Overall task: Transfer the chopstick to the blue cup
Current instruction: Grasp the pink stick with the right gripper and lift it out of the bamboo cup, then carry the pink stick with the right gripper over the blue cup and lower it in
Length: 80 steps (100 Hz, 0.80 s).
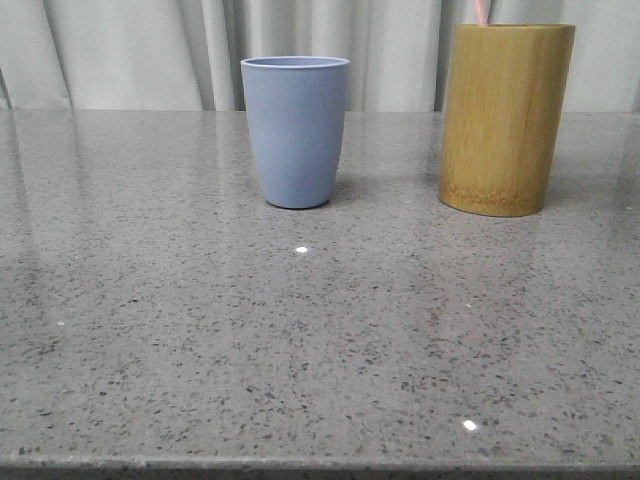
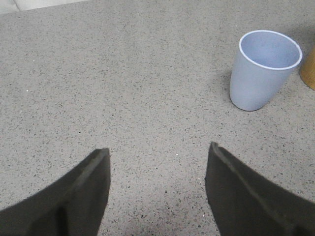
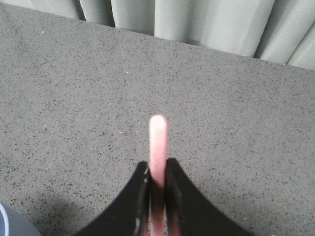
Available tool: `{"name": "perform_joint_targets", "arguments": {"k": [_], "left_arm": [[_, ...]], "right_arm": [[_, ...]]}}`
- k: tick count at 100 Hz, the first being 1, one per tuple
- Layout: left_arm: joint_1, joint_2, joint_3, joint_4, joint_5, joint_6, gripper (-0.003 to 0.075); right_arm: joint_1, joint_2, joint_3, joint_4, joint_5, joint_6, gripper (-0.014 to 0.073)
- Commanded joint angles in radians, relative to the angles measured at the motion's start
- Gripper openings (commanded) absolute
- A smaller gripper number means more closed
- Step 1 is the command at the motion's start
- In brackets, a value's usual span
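Note:
My right gripper holds the pink chopstick over the bamboo cylinder, well short of the blue cup's rim. I will move the chopstick there before I open my right gripper.
The blue cup stands upright on the table, left of a taller bamboo cylinder. A short length of the pale pink chopstick pokes up above the cylinder's rim in the front view. My right gripper is shut on the chopstick, whose rounded end sticks out past the fingertips. The blue cup's rim just shows at the edge of the right wrist view. My left gripper is open over bare table, well apart from the blue cup, which looks empty.
The speckled grey table runs back to a pale curtain. An edge of the bamboo cylinder shows beside the blue cup in the left wrist view. The table's front edge lies near the bottom of the front view.

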<state>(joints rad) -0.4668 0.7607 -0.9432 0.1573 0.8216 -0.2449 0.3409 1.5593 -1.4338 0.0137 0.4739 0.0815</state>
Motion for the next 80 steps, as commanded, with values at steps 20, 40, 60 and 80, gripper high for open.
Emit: {"name": "perform_joint_targets", "arguments": {"k": [20,40,60,80], "left_arm": [[-0.006,-0.006,-0.027,0.01,-0.077,-0.013,0.0421],[-0.006,-0.006,-0.027,0.01,-0.077,-0.013,0.0421],[-0.006,-0.006,-0.027,0.01,-0.077,-0.013,0.0421],[-0.006,-0.006,-0.027,0.01,-0.077,-0.013,0.0421]], "right_arm": [[-0.002,-0.041,-0.036,-0.014,-0.076,-0.003,-0.0046],[-0.002,-0.09,-0.041,-0.027,-0.085,-0.004,-0.005],[-0.002,-0.15,-0.11,-0.055,-0.073,-0.004,-0.005],[0.027,-0.175,-0.221,-0.055,-0.038,-0.004,-0.005]]}}
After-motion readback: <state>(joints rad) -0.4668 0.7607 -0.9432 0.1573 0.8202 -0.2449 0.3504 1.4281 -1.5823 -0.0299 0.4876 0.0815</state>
